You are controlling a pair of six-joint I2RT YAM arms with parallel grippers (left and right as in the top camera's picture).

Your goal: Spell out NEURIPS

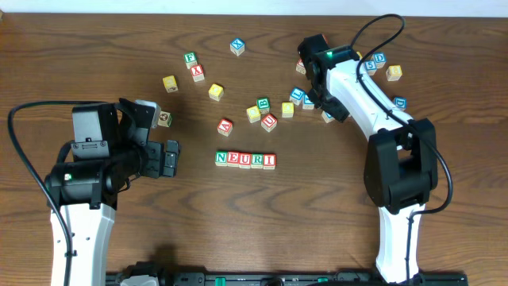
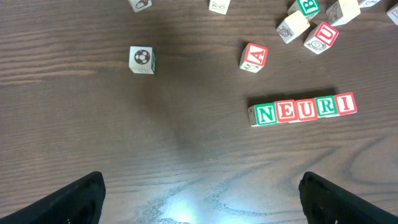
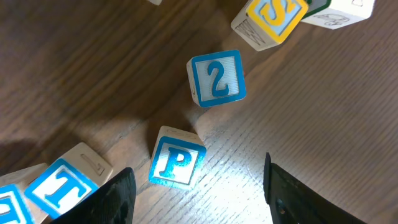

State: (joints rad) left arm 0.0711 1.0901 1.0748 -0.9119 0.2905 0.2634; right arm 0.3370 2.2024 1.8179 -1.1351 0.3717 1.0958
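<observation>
My right gripper moves down next, before it closes on the blue P cube. Its fingers are still high over the tabletop and the cube, so it is too early to close.
Five cubes stand in a row reading NEURI (image 1: pixel 245 160) in the middle of the table; the row also shows in the left wrist view (image 2: pixel 303 109). A blue-bordered P cube (image 3: pixel 177 163) lies just ahead of my right gripper (image 3: pixel 196 199), nearer its left finger, not touching it. That gripper is open and empty, and in the overhead view it hangs over the blue cubes at right (image 1: pixel 329 113). A yellow-bordered S cube (image 3: pixel 273 18) lies further off. My left gripper (image 2: pixel 202 202) is open and empty, left of the row (image 1: pixel 171 159).
Beside the P cube lie a blue 2 cube (image 3: pixel 216 78) and a blue T cube (image 3: pixel 62 186). Loose cubes are scattered behind the row: a red A (image 2: pixel 254 57), a red U (image 2: pixel 321 36), a football cube (image 2: pixel 142 59) and several more (image 1: pixel 262 105).
</observation>
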